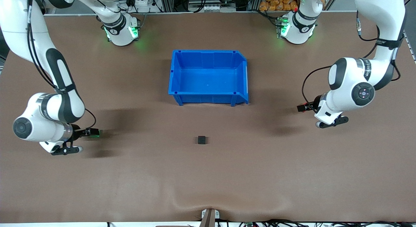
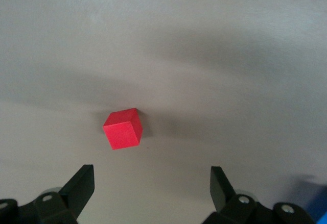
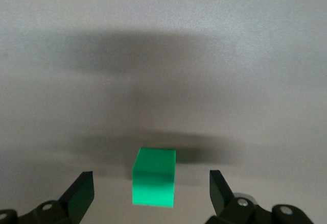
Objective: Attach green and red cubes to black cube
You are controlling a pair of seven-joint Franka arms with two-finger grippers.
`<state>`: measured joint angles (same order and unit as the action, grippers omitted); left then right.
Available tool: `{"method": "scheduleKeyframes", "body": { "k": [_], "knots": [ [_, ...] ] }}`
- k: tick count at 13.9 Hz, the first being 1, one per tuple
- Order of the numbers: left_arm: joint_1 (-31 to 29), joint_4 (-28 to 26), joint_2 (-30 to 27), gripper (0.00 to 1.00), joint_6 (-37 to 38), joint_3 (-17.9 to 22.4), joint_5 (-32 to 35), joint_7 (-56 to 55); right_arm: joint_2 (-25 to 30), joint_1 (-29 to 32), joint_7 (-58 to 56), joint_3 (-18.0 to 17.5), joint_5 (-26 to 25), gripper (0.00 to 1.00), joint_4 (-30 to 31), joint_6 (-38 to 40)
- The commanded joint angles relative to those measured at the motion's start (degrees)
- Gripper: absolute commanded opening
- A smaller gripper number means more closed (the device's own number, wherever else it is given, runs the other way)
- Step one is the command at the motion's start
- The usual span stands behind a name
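Observation:
The fingers of my right gripper stop short of the green cube (image 1: 97, 133) (image 3: 153, 177), so they need to move lower first and only then close on the cube.
The black cube (image 1: 201, 140) sits alone on the brown table, nearer the front camera than the blue bin. The green cube (image 3: 153, 177) lies on the table toward the right arm's end. My right gripper (image 3: 152, 180) is open and low over it, one finger on each side, not touching. In the front view the green cube (image 1: 97, 133) peeks out at the right gripper (image 1: 92, 132). The red cube (image 2: 123, 128) lies on the table toward the left arm's end. My left gripper (image 2: 152, 175) is open, with the cube just ahead of its fingertips. In the front view a bit of the red cube (image 1: 301, 108) shows at the left gripper (image 1: 305, 107).
The empty blue bin (image 1: 208, 51) stands at mid-table, farther from the front camera than the black cube. Bare brown table lies between the black cube and each gripper.

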<state>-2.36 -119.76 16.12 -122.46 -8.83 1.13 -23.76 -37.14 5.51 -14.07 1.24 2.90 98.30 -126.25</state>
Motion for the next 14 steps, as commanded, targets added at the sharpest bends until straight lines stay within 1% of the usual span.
{"method": "scheduleKeyframes", "body": {
  "k": [1,2,3,4,6,8,10,11,13,14],
  "knots": [
    [0.07,-0.74,1.1,1.0,-2.51,-0.05,1.15,-7.77,0.67,0.21,-0.08,-0.01,0.26,1.0,4.59,-5.29],
    [-0.19,-0.74,1.98,0.99,-3.31,-0.05,1.32,-9.01,0.93,0.38,-0.08,-0.01,0.26,1.0,6.97,-9.15],
    [-0.28,-0.83,2.6,0.98,-4.01,-0.05,1.33,-9.55,1.19,0.73,-0.34,-0.01,0.35,1.0,8.47,-11.19],
    [-0.54,-0.83,3.13,0.98,-4.37,0.12,1.41,-9.55,2.15,0.65,-0.43,-0.01,0.35,1.0,9.36,-11.21],
    [-0.63,-1.79,3.39,0.93,-4.72,0.21,2.11,-9.55,3.74,0.3,-0.43,-0.01,0.35,1.0,10.85,-11.21],
    [-1.33,-3.63,3.4,0.92,-6.9,0.39,4.05,-9.64,3.83,0.29,-0.43,-0.01,0.35,1.0,10.86,-11.21],
    [-3.43,-5.3,3.48,0.9,-9.72,0.21,5.71,-9.55,3.83,0.29,-0.43,-0.01,0.35,1.0,10.86,-11.21],
    [-3.44,-5.31,3.92,0.85,-9.82,0.21,6.42,-9.64,3.83,0.21,-0.43,-0.01,0.35,1.0,10.77,-11.21],
    [-3.53,-5.22,4.97,0.79,-10.52,0.21,6.51,-9.64,3.83,0.21,-0.43,-0.01,0.35,1.0,10.77,-11.12],
    [-3.7,-5.31,5.41,0.79,-11.22,0.21,6.51,-9.64,3.83,0.29,-0.43,-0.01,0.35,0.93,10.86,-11.03]
  ]
}}
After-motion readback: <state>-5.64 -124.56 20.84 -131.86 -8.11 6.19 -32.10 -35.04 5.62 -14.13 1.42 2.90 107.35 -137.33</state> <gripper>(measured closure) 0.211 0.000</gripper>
